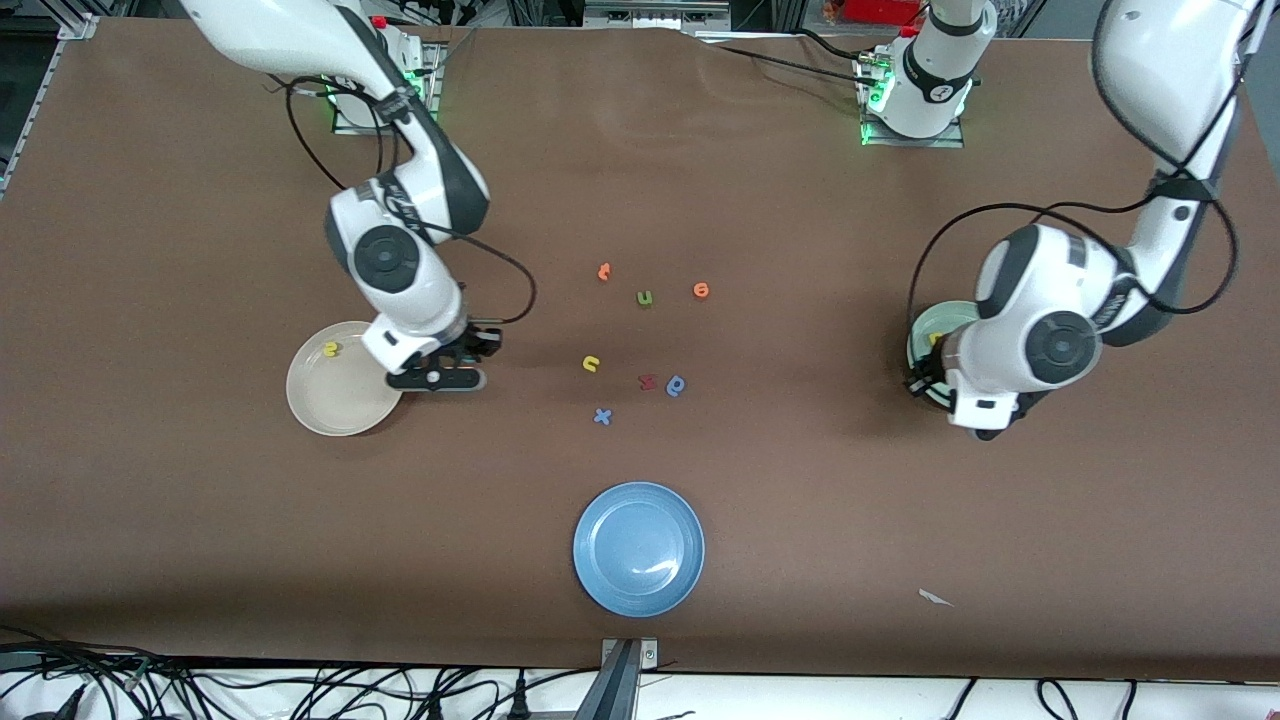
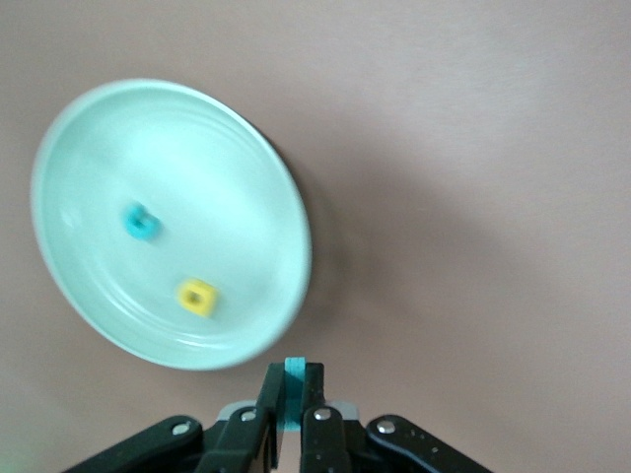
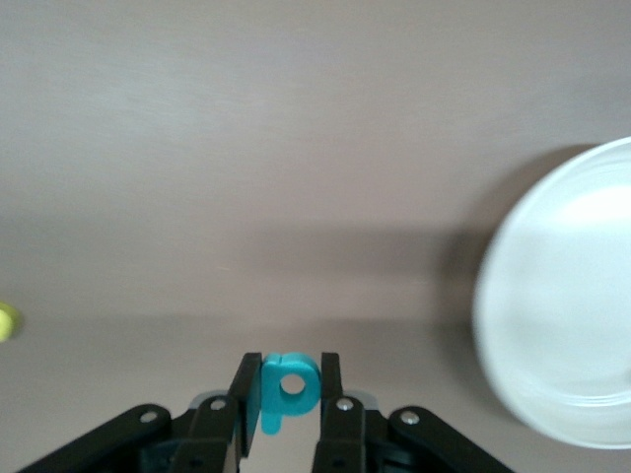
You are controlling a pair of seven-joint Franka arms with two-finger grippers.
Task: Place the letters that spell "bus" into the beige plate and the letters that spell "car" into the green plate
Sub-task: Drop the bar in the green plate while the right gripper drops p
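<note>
The teal r (image 2: pixel 294 392) hangs short of the green plate's rim (image 2: pixel 246 351) and would miss, so it should move about 8 cm across, over the plate, and about 7 cm down before my left gripper releases it.
The beige plate (image 1: pixel 335 405) lies toward the right arm's end of the table, with a yellow s (image 1: pixel 332 349) in it. My right gripper (image 3: pixel 289 370) is over the table just beside that plate (image 3: pixel 562 325), shut on a teal b (image 3: pixel 289 386). The green plate (image 2: pixel 118 158) holds a teal c (image 2: pixel 141 221) and a yellow a (image 2: pixel 197 297). My left gripper (image 2: pixel 293 379) hangs just outside its rim, shut on a thin teal r (image 2: pixel 294 394). In the front view the left arm hides most of the green plate (image 1: pixel 925 322). A yellow u (image 1: pixel 591 364) lies mid-table.
Mid-table lie loose letters: two orange ones (image 1: pixel 604 272) (image 1: pixel 701 290), an olive u (image 1: pixel 645 298), a red one (image 1: pixel 647 381), a blue round one (image 1: pixel 677 386) and a blue x (image 1: pixel 602 416). A blue plate (image 1: pixel 639 548) sits nearer the front camera. A white scrap (image 1: pixel 935 598) lies near the front edge.
</note>
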